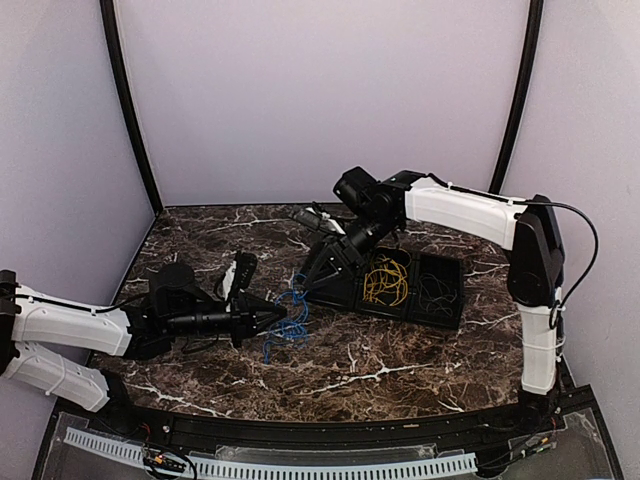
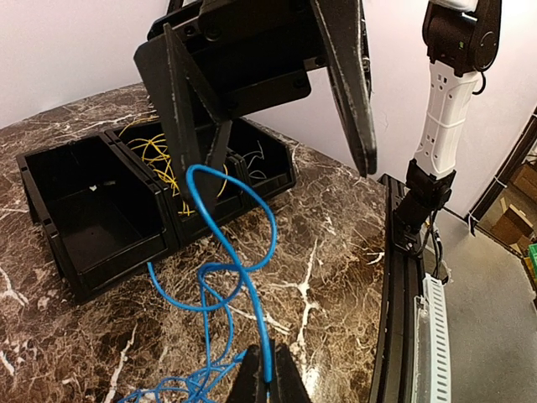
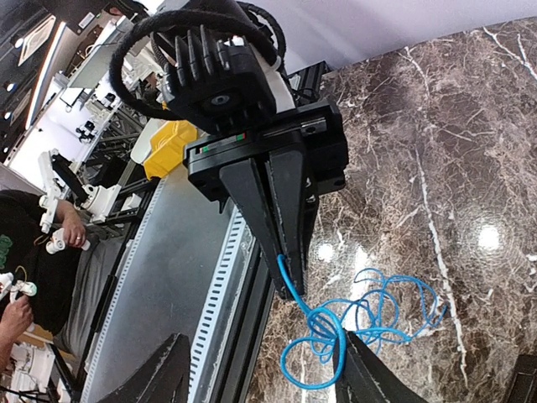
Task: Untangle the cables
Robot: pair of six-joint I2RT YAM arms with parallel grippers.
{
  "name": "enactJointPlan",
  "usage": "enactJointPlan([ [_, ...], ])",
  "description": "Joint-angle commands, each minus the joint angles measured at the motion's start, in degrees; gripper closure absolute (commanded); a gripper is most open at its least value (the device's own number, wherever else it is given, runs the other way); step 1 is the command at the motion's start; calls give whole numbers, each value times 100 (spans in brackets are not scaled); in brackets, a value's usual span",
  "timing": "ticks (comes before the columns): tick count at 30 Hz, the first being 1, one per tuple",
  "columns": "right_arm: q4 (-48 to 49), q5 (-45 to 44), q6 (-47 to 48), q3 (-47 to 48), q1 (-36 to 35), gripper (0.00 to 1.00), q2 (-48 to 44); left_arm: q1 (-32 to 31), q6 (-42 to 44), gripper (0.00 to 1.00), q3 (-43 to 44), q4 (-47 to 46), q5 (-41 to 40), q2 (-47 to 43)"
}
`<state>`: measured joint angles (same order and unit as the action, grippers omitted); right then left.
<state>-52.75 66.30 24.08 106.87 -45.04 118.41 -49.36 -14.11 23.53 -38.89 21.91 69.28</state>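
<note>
My right gripper will next grab the blue cable by its raised loop (image 1: 299, 281) (image 3: 340, 344). That leaves the other coils free to loosen.
The blue cable (image 1: 290, 318) lies in a loose tangle on the marble table, left of the black tray (image 1: 452, 300). My left gripper (image 1: 282, 318) is shut on one strand of it, seen pinched in the left wrist view (image 2: 268, 382); the blue cable (image 2: 239, 277) rises from there in a loop. My right gripper (image 1: 308, 283) hangs wide open just above the tangle, and the loop's top rests against one of its fingers (image 2: 180, 143). In the right wrist view the blue cable (image 3: 369, 319) coils beside one finger (image 3: 361, 374). The yellow cable (image 1: 385, 280) and dark grey cable (image 1: 435, 290) lie in the tray.
The tray has three bins; its left one (image 2: 92, 206) is empty. The table's near edge carries a black rail (image 1: 330, 430). Purple walls close in the back and sides. The right arm's white base (image 2: 440, 117) stands by the table's edge.
</note>
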Motion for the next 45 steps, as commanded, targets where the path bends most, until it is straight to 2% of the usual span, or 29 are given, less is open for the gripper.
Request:
enactJointPlan([
  [1,-262,294,329,25,-5,42,-88,-15,-15,100,20,-54,-39,-117],
  [4,179,71,-73,-173,-6,46,-151,-20,-53,100,-37,-132,-71,-152],
  [8,509,-302,-401,-259,-34,59,-106,-19,-91,100,-43,-170,-66,-190],
  [10,674,-458,-637,-232,-44,73,-83,-14,-92,100,-46,-175,-57,-203],
  [12,640,-512,-643,-20,-58,92,-68,-19,-92,100,-61,-163,-93,-207],
  [13,498,-527,-562,142,-51,98,-73,-20,-88,100,-64,-99,-199,-210],
  [14,368,-538,-468,318,-49,100,-121,-18,-80,100,-76,-47,-290,-212],
  [24,43,-702,49,620,371,100,-1548,-12,-347,100,-568,478,-1817,-371],
  [29,-260,-661,357,584,706,100,-1950,-4,-461,100,-770,513,-2020,-357],
  [37,-159,-631,387,361,1082,100,-2339,-7,-427,100,-815,694,-2450,-424],
  [42,-130,-505,291,1067,1497,100,-2574,108,-860,100,-1015,1204,-3138,-387],
  [45,315,-447,-140,1489,1877,100,-2763,261,-1494,100,-1178,1624,-3145,-343],
])
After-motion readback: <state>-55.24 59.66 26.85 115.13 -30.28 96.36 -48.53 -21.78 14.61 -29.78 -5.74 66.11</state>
